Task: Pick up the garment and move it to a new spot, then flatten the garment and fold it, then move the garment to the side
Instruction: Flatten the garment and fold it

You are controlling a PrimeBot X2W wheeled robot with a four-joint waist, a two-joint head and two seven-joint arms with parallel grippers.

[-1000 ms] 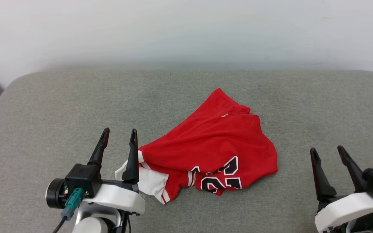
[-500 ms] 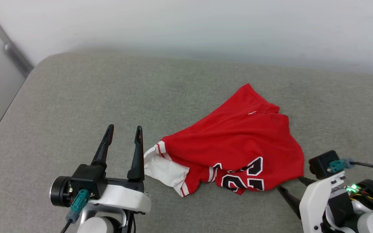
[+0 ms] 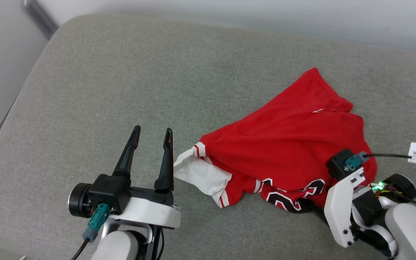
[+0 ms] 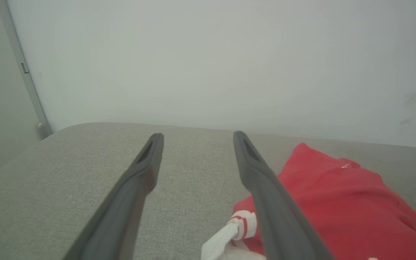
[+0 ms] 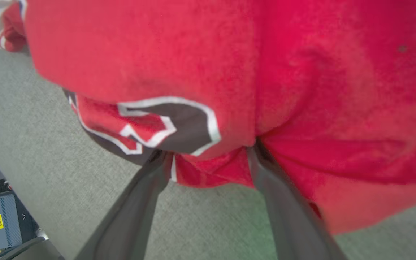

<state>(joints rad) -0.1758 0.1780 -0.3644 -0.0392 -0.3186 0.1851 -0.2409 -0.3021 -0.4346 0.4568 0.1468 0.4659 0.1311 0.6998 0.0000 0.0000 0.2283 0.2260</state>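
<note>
I need to grab the garment next with my left gripper, by the fold of white cloth (image 3: 185, 156). That fold stands up while the red body (image 3: 282, 138) lies slack.
The garment (image 3: 284, 144), a red jersey with a white sleeve (image 3: 202, 175) and a black, white-outlined print, lies crumpled on the grey cushion (image 3: 121, 72). My left gripper (image 3: 152, 130) stands open just left of the white sleeve, with nothing between its fingers. In the left wrist view the left gripper (image 4: 198, 139) points toward the wall, with the garment (image 4: 338, 202) to its right. My right gripper (image 5: 208, 151) is open at the garment's near right edge. Its fingertips are tucked under the cloth (image 5: 229, 72), and a red fold sits between the jaws. In the head view the right wrist (image 3: 345, 202) hides its fingers.
The cushion's rounded left edge (image 3: 20, 101) drops toward a pale floor. A dark metal bar (image 3: 38, 14) runs along the wall at the top left. A cable with a white tag (image 3: 415, 151) trails from the right wrist. A grey box with a yellow label (image 5: 4, 224) sits below the cushion.
The camera has tilted and turned, shifting the whole picture. My right gripper rolled over and moved in to the garment's near right edge, its fingers sliding under the cloth. The left gripper stays open beside the sleeve.
</note>
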